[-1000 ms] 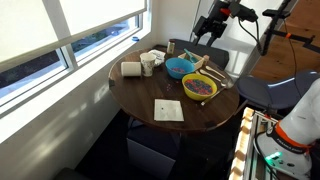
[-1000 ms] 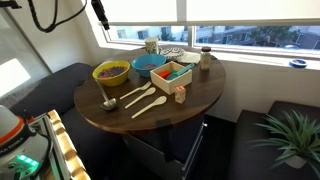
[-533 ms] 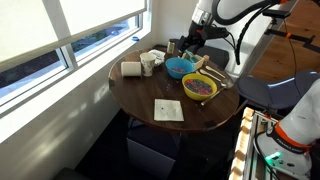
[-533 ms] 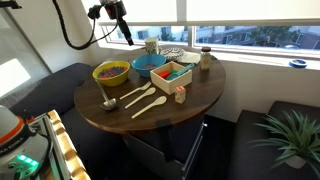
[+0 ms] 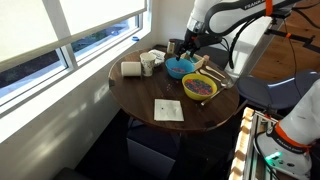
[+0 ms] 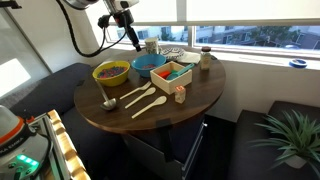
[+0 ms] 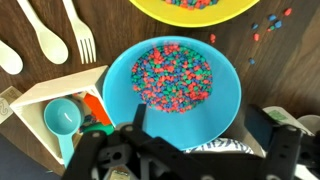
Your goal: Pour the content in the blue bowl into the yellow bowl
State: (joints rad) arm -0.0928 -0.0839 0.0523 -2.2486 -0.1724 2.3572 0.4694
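I will grab the blue bowl by its near rim with my gripper, one finger inside. The blue bowl's opposite rim stays free to pour into the yellow bowl (image 7: 195, 8).
The blue bowl (image 7: 170, 85) sits on the round wooden table and holds small multicoloured bits (image 7: 170, 70), mostly orange, blue and green. It shows in both exterior views (image 5: 179, 68) (image 6: 149, 64). The yellow bowl (image 7: 195, 8) stands right beside it, with similar bits inside, and also shows in both exterior views (image 5: 199, 87) (image 6: 110, 73). My gripper (image 7: 205, 115) is open and hangs just above the blue bowl's near rim, one finger over the bowl's inside and one outside it. It holds nothing. It also shows in both exterior views (image 5: 188, 48) (image 6: 131, 35).
Wooden spoons and a fork (image 7: 55, 35) lie by the yellow bowl. A compartment box (image 6: 172, 75) with a blue scoop (image 7: 60, 117) stands next to the blue bowl. A striped plate (image 7: 215, 150), white cups (image 5: 147, 65), a jar (image 6: 205, 58) and a card (image 5: 168, 110) share the table.
The arm has come down from high off the table's side to just over the blue bowl. The bowls have not moved.
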